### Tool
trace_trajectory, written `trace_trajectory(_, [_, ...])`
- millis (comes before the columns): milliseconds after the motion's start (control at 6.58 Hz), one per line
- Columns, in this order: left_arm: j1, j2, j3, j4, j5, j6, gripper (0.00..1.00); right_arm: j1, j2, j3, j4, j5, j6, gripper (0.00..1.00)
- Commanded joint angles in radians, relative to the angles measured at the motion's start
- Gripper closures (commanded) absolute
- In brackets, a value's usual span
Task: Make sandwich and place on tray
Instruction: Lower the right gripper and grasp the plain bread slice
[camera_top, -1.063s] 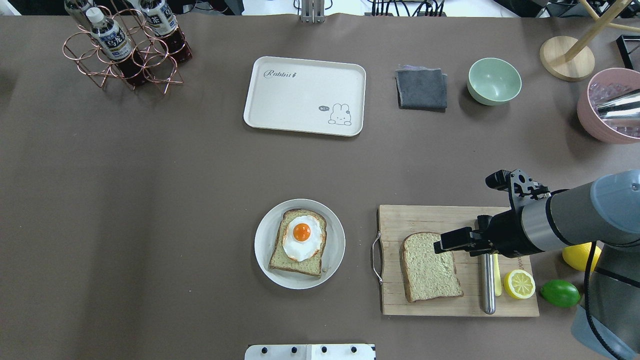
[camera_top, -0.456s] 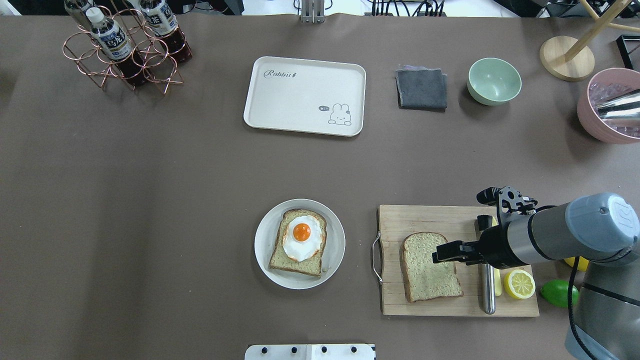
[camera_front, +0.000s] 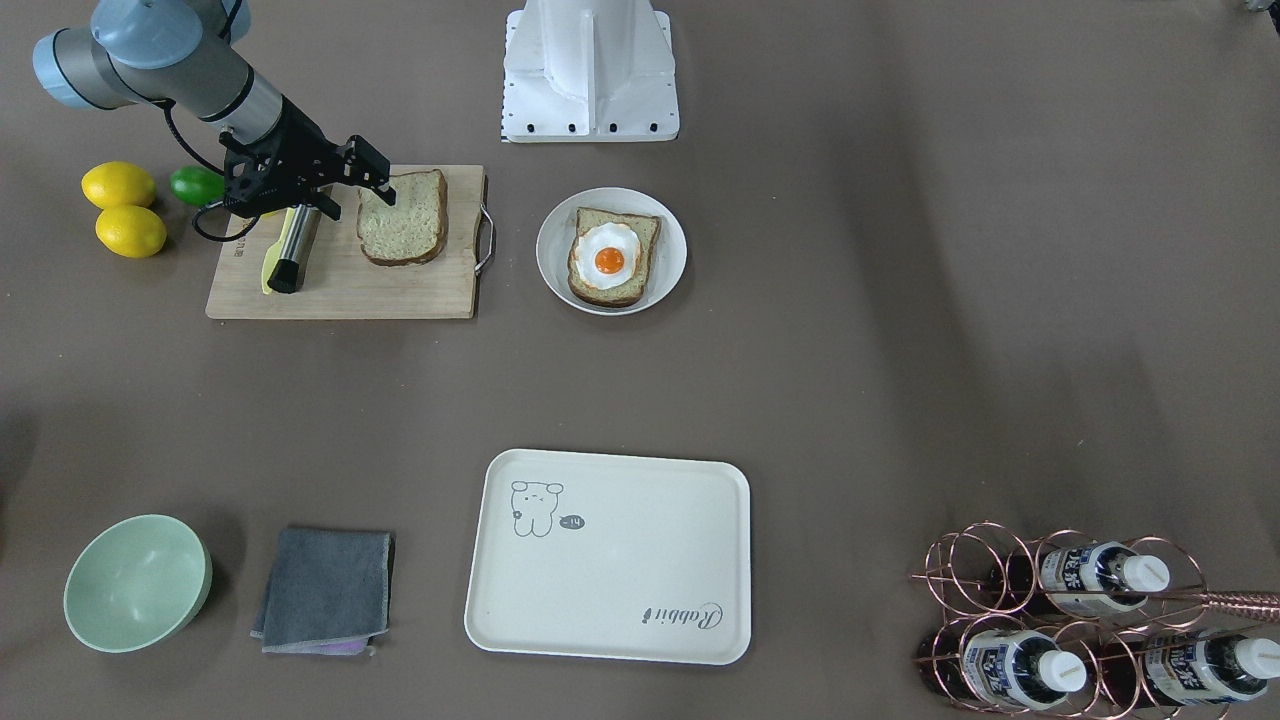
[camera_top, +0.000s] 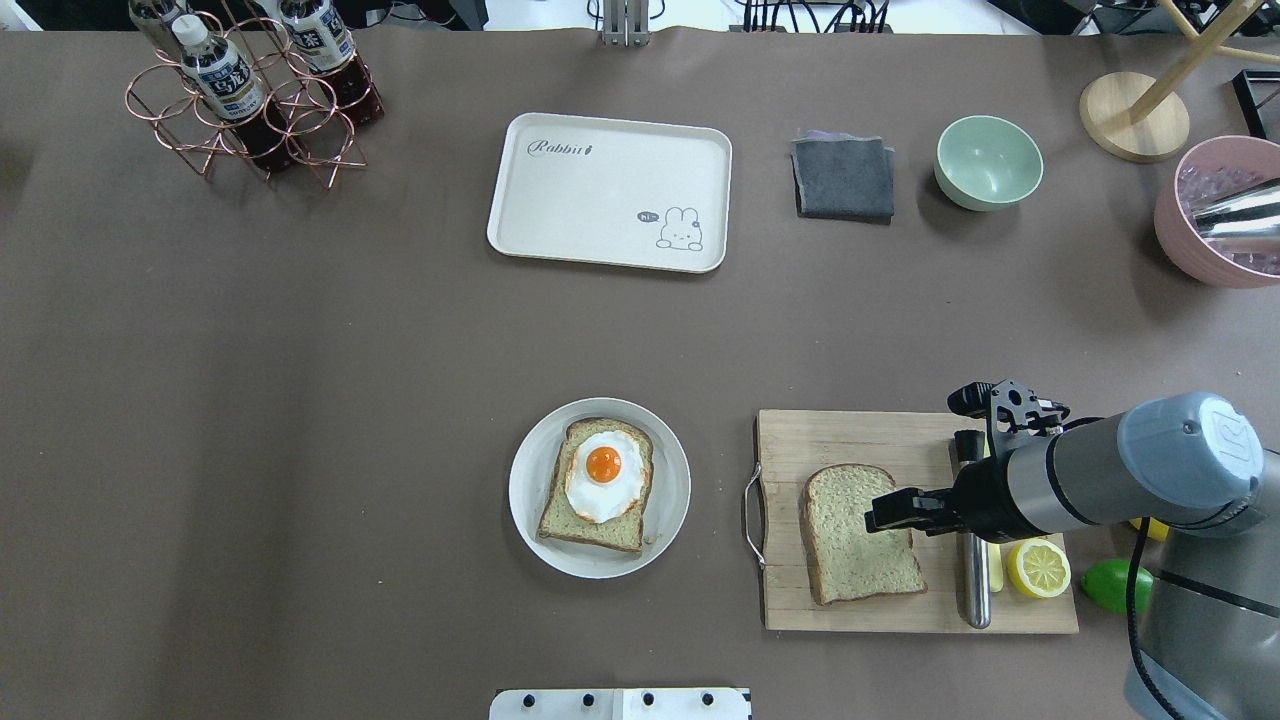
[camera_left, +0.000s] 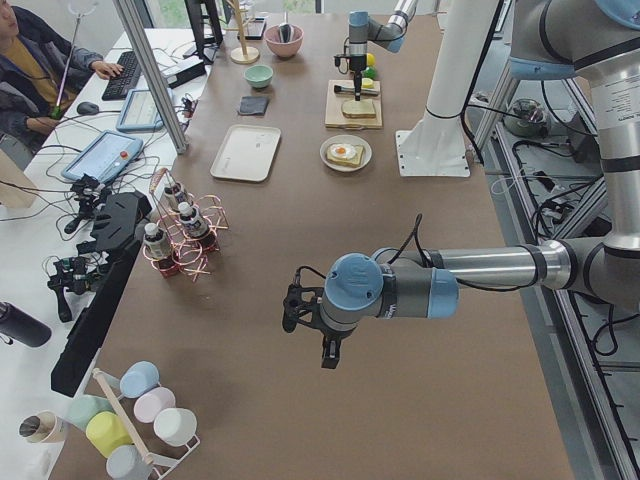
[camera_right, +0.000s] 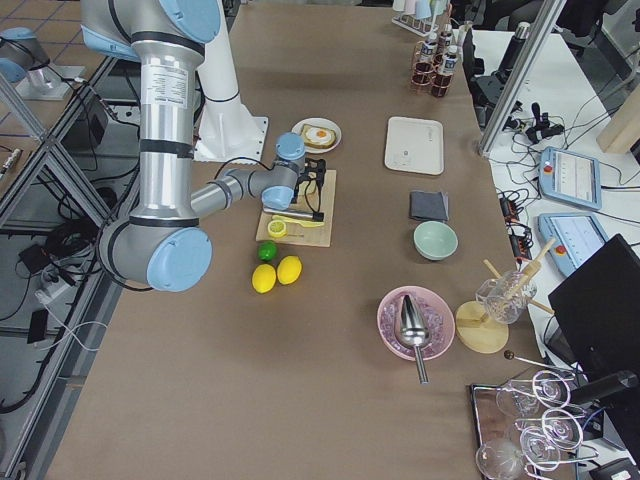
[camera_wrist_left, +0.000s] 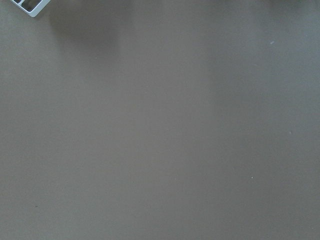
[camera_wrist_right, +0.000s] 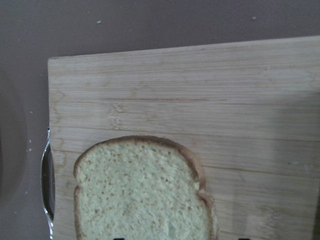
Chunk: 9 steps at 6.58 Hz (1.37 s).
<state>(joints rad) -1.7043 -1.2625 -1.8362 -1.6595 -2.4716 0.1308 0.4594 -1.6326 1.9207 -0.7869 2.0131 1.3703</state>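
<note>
Next, my right gripper grabs the bread slice by its side crust (camera_front: 363, 230). Then the slice tops the egg (camera_front: 608, 258) and finishes the sandwich.
A slice of bread topped with a fried egg (camera_top: 603, 478) lies on a round white plate (camera_top: 530, 505), left of the cutting board. A second bread slice (camera_top: 850, 545) lies flat on the wooden cutting board (camera_top: 850, 440); it fills the lower half of the right wrist view (camera_wrist_right: 140, 195). My right gripper (camera_top: 872, 516) hovers over that slice's right edge, open and empty. The cream tray (camera_top: 600, 200) lies empty at the far middle of the table. My left gripper (camera_left: 330, 352) shows only in the exterior left view, over bare table; I cannot tell its state.
A steel-handled knife (camera_top: 975, 590), a half lemon (camera_top: 1038, 568) and a lime (camera_top: 1115, 585) lie by the board's right end. A grey cloth (camera_top: 845, 178), green bowl (camera_top: 988, 160), pink bowl (camera_top: 1215, 215) and bottle rack (camera_top: 250, 100) stand along the far side.
My right gripper has come down over the right edge of the slice on the board. Nothing else has moved.
</note>
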Motion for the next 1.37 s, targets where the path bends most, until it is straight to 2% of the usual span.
trace_trajectory(0, [-0.002, 0.0, 0.0, 0.0, 0.0, 0.001, 0.02, -0.008, 0.004, -0.014, 0.0, -0.01, -0.003, 0.23])
trace_trajectory(456, [-0.002, 0.0, -0.002, 0.0, 0.0, 0.001, 0.02, -0.011, 0.002, -0.014, 0.0, -0.013, -0.005, 0.78])
trace_trajectory(608, [-0.002, 0.0, 0.0, 0.0, 0.0, 0.001, 0.02, -0.012, 0.002, -0.014, 0.0, -0.013, -0.005, 1.0])
trace_trajectory(911, [-0.002, 0.003, 0.0, -0.002, 0.0, 0.001, 0.02, -0.01, 0.002, 0.0, 0.0, -0.053, 0.004, 1.0])
trace_trajectory(1215, [-0.002, 0.003, -0.002, 0.0, -0.001, -0.002, 0.02, 0.027, 0.043, -0.003, 0.0, -0.03, 0.006, 1.0])
